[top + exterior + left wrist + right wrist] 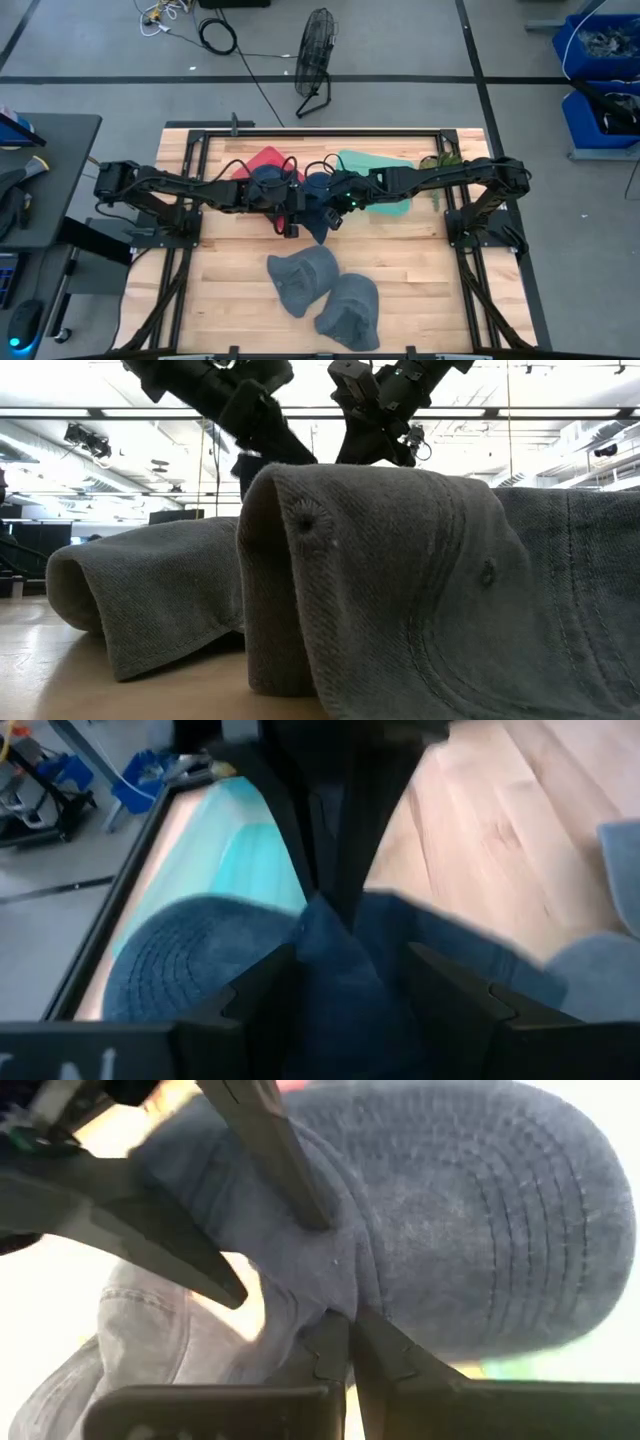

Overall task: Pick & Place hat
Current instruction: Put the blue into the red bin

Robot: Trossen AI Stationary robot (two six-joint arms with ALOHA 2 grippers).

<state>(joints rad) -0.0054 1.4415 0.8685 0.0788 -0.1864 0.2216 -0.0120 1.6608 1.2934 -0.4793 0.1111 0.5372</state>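
Observation:
Next, my left gripper takes hold of the dark blue cap by its bunched top cloth, to put it in the red tray (262,160).
A dark blue cap (318,222) is at the table's middle, between both grippers. Its stitched brim (500,1230) shows in the right wrist view. My right gripper (348,1325) comes from the table's right and is shut on the cap's crown. My left gripper (350,980) comes from the left and is open, with bunched crown cloth (345,970) filling the gap between its fingers. In the low view both grippers (320,440) are mostly hidden behind two grey caps. Whether the blue cap touches the table, I cannot tell. My right gripper pinches a fold of the blue cap's crown, right beside the brim (335,1295), between its two fingers. The crown cloth bunches up around the pinch. My left gripper has one finger (285,1170) lying against the crown cloth; I cannot tell whether the other finger (150,1230) touches it.
Two grey caps (300,278) (350,312) lie on the near part of the wooden table, close to the low camera (430,590). A red bin (268,160), a teal one (378,165) and a green plant (440,160) lie along the far edge. Bare wood (230,270) shows to the near left.

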